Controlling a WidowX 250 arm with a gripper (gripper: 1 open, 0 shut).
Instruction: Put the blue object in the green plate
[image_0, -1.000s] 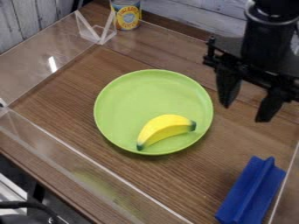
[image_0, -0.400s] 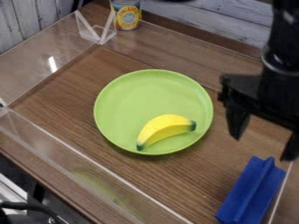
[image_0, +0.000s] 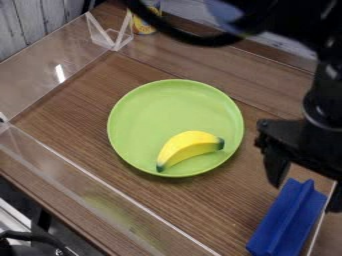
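My gripper needs to go lower before it closes on the blue object. The dark fingertips are above the blue object's upper end (image_0: 301, 192) and don't reach the blue object's sides yet.
The blue object (image_0: 286, 222) lies on the wooden table at the lower right, an elongated ridged royal-blue slab running toward the bottom edge. My gripper (image_0: 307, 168) hangs directly above its upper end, jaws open with nothing between them; one dark finger (image_0: 278, 160) shows to the left, the other is near the frame's right edge. The green plate (image_0: 140, 108) sits left of the gripper in the middle of the table, with a yellow banana (image_0: 187, 150) lying in its lower right part.
Clear acrylic walls (image_0: 54, 60) border the table on the left and back. A transparent stand (image_0: 110, 32) stands at the back left beside a yellow can (image_0: 144, 18). The table's front edge runs diagonally at lower left.
The arm has moved toward the camera and down, from beside the plate's right rim to just over the blue object. The jaws stay open. Plate and banana have not moved.
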